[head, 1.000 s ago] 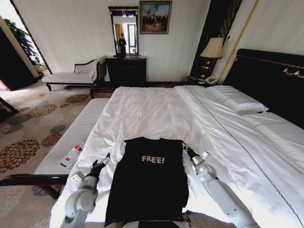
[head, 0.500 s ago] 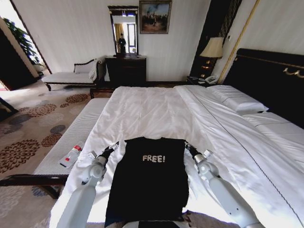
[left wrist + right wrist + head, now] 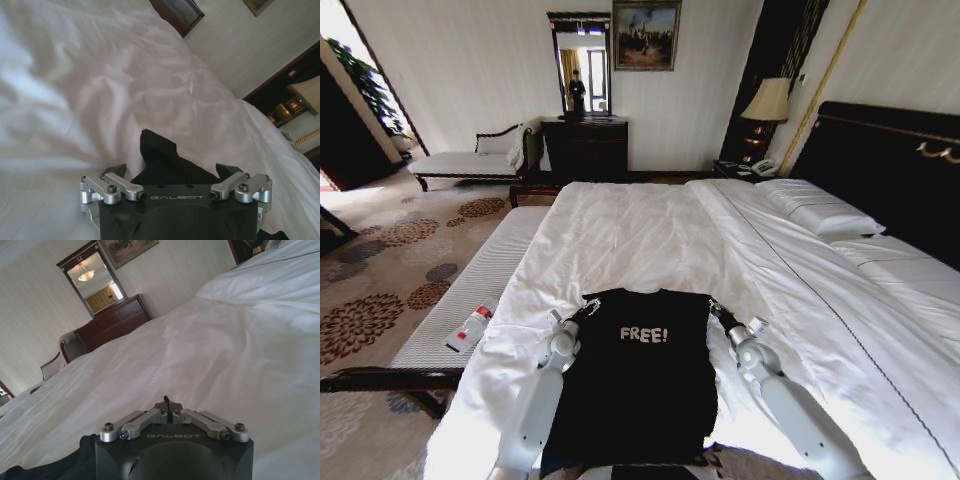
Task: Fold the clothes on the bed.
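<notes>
The left gripper grabs the T-shirt by its peaked shoulder corner (image 3: 592,298) next, since the body (image 3: 638,390) of the T-shirt lies flat on the bed.
The clothes are one black T-shirt (image 3: 635,390) with white "FREE!" lettering, lying flat at its full width on the near part of the bed (image 3: 640,235). My left gripper (image 3: 588,303) is at the shirt's far left corner. In the left wrist view it (image 3: 171,172) is open, with a peak of the black fabric (image 3: 159,152) between its fingers. My right gripper (image 3: 713,308) rests at the far right corner. In the right wrist view it (image 3: 167,402) is shut, white sheet lies ahead of it, and the shirt's edge (image 3: 45,471) lies off to one side.
A white-cushioned bench (image 3: 470,290) runs along the bed's left side with a small white and red bottle (image 3: 472,326) on it. Pillows (image 3: 820,212) and a dark headboard (image 3: 890,170) are at the right. A dresser (image 3: 585,148) stands against the far wall.
My left arm has swung in from the sheet beside the shirt to the shirt's far left corner. The right gripper has shifted only slightly. The shirt lies as before.
</notes>
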